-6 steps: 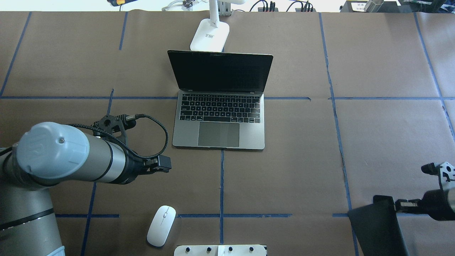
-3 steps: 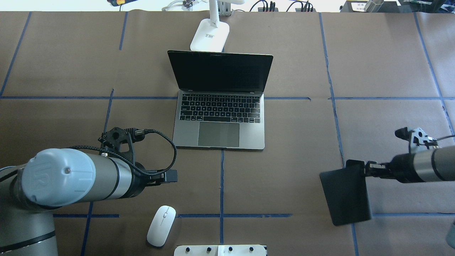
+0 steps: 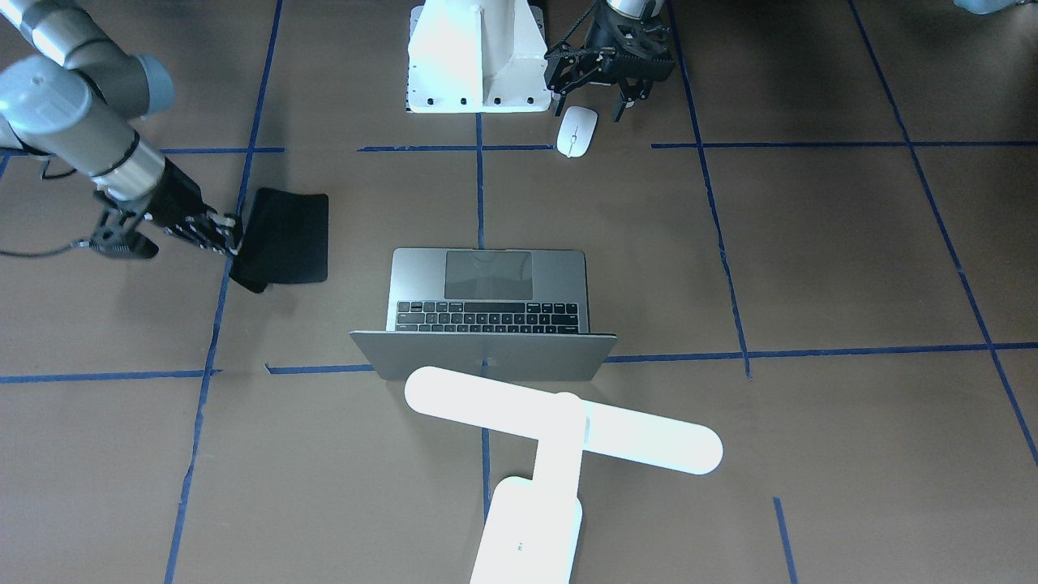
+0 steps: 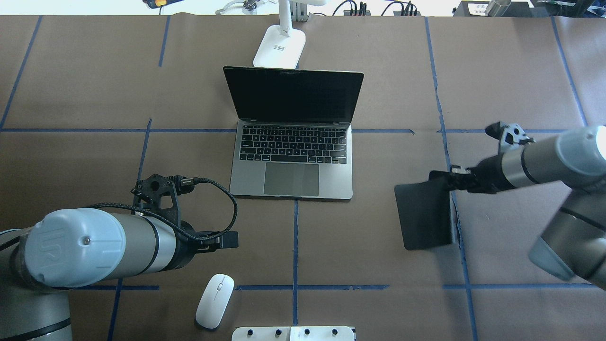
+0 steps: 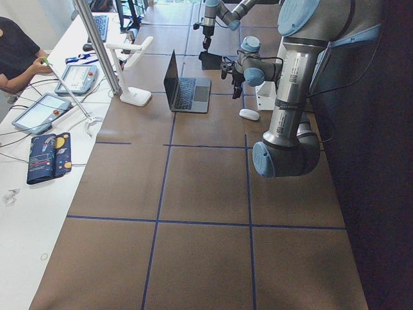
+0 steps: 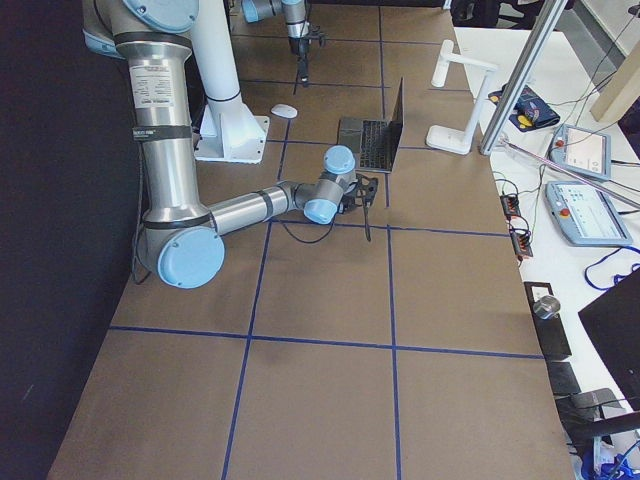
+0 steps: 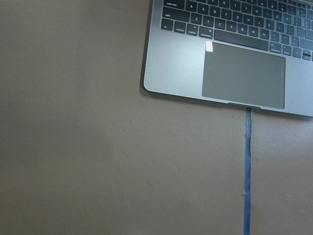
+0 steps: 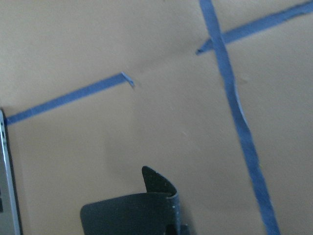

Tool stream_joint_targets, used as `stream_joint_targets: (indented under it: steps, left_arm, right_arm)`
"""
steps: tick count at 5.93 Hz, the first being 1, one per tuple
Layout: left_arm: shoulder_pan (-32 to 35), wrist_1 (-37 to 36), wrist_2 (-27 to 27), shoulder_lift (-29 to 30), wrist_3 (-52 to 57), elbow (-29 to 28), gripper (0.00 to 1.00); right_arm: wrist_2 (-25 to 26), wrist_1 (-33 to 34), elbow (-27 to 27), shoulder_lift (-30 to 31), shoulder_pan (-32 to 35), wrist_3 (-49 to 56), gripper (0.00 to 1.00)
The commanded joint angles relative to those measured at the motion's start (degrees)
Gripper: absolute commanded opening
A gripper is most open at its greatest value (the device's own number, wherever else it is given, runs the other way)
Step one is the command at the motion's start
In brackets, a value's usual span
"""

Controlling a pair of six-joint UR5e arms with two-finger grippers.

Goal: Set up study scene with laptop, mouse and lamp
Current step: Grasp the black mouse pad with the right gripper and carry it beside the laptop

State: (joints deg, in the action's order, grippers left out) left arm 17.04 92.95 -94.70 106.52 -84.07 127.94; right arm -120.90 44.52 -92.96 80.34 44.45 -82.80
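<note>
The right gripper will keep hold of the black mat and should first carry it about 11 cm across, toward the laptop's side, before letting go, because a wide part of the tabletop is still between the mat and the laptop.
The grey laptop [image 4: 293, 156] stands open mid-table, also in the front view [image 3: 491, 300]; its front corner shows in the left wrist view [image 7: 220, 63]. The white lamp [image 3: 568, 422] stands behind it, its base [image 4: 279, 47] at the far edge. The white mouse [image 4: 215, 300] lies near the robot's base, also in the front view [image 3: 576, 131]. My left gripper [image 3: 596, 101] hovers open and empty just above the mouse, towards the laptop. My right gripper [image 4: 450, 182] is shut on the edge of a black floppy mat [image 4: 426, 215], held right of the laptop.
The white bolted pedestal [image 3: 474, 57] stands at the near edge beside the mouse. Blue tape lines [image 4: 295, 246] cross the brown table cover. A side bench with tablets [image 5: 39, 113] and a metal post [image 5: 100, 48] runs along the far side.
My right arm has carried the black mat from the near right corner up and left, towards the laptop. My left gripper has moved nearer the mouse.
</note>
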Motion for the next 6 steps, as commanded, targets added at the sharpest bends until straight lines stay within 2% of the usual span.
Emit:
stream_joint_targets:
  steps: [1, 2, 4, 5, 6]
  left_arm:
    - [-0.8, 0.0, 0.3, -1.0, 0.1, 0.0, 1.0]
    - [-0.8, 0.0, 0.3, -1.1, 0.2, 0.0, 1.0]
    - [-3.7, 0.0, 0.7, -3.3, 1.0, -0.6, 1.0]
    - [-4.4, -0.1, 0.8, -3.4, 3.1, -0.7, 1.0]
    - [-5.7, -0.2, 0.8, -3.4, 3.3, -2.1, 1.0]
  right_arm:
    - [-0.6, 0.4, 10.6, -11.3, 2.3, 0.0, 0.0]
    - [-0.6, 2.2, 12.9, -14.8, 2.7, 0.3, 0.0]
    - [-0.5, 2.9, 13.2, -15.8, 2.6, 0.4, 0.0]
    - [-0.4, 3.2, 13.3, -15.9, 2.6, 0.4, 0.18]
    - [-0.3, 5.2, 13.2, -17.0, 2.6, 0.0, 0.99]
